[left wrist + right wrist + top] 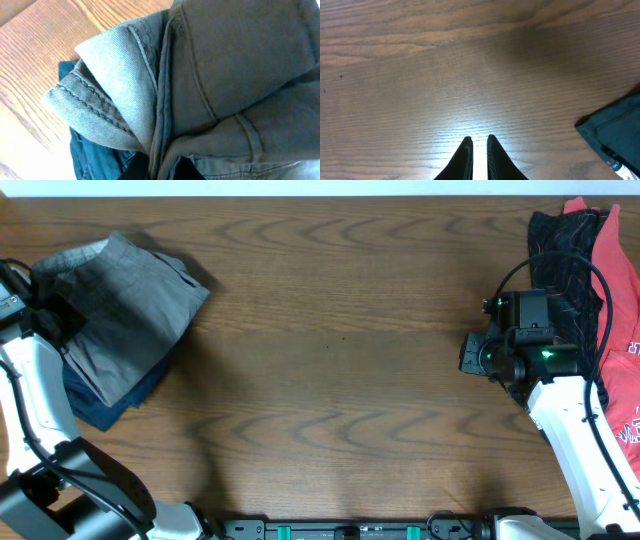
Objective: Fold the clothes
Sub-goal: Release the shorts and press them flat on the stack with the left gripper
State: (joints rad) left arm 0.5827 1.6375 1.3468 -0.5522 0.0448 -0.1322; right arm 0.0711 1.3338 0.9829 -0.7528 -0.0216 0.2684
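The shorts' fold (159, 117) in my left gripper's fingers reaches down to the navy garment (90, 156) and the shorts would rest there if released, so it is time to open.
The grey-taupe shorts (125, 310) lie folded at the table's left, on top of a navy garment (100, 408). My left gripper (42, 305) is at the shorts' left edge. In the left wrist view its fingers (161, 172) are shut on a fold of the shorts (235, 65), and the navy cloth (95, 155) lies beneath. My right gripper (470, 352) hovers over bare wood at the right; in the right wrist view its fingers (479, 150) are shut and empty.
A black-patterned garment (560, 250) and a red garment (620, 330) are piled at the right edge, behind my right arm. A dark cloth corner (615, 135) shows at the right of the right wrist view. Bare wood table (340, 360) lies between the piles.
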